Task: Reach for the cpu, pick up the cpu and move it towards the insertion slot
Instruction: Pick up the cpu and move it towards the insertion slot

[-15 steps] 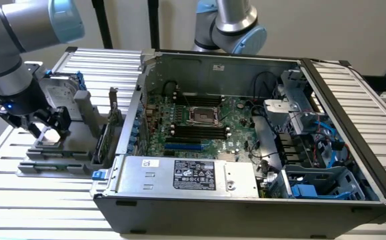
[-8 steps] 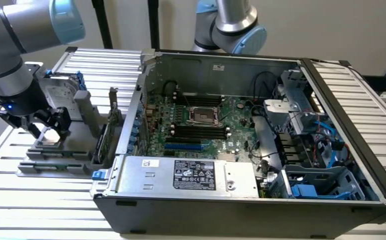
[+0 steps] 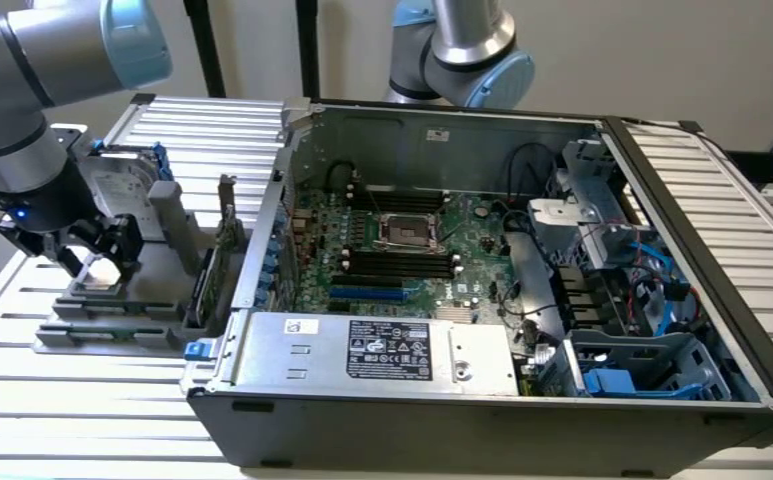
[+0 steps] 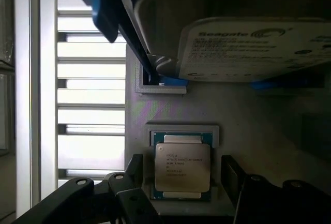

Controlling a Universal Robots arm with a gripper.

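The cpu's end and corners are wrapped by the holder's raised rim, so my gripper next needs to grab the cpu by its open side edges.
The cpu (image 4: 182,166), a small square chip with a silvery top, lies flat in a grey holder (image 4: 170,111) on the slatted table. My gripper (image 4: 182,176) is open, with one dark finger (image 4: 135,171) on each side of the chip and a gap showing on both sides. In the exterior view the gripper (image 3: 93,256) hangs low over the chip (image 3: 97,268) at the exterior view's left, outside the computer case. The insertion slot (image 3: 409,232), a shiny square frame with a dark centre, sits on the motherboard inside the open case.
An upright silver hard drive (image 3: 126,185) with blue rails stands in the holder just behind the chip; its label (image 4: 253,48) shows close by in the wrist view. The case wall (image 3: 263,250) rises between holder and motherboard. A second arm (image 3: 460,50) stands behind the case.
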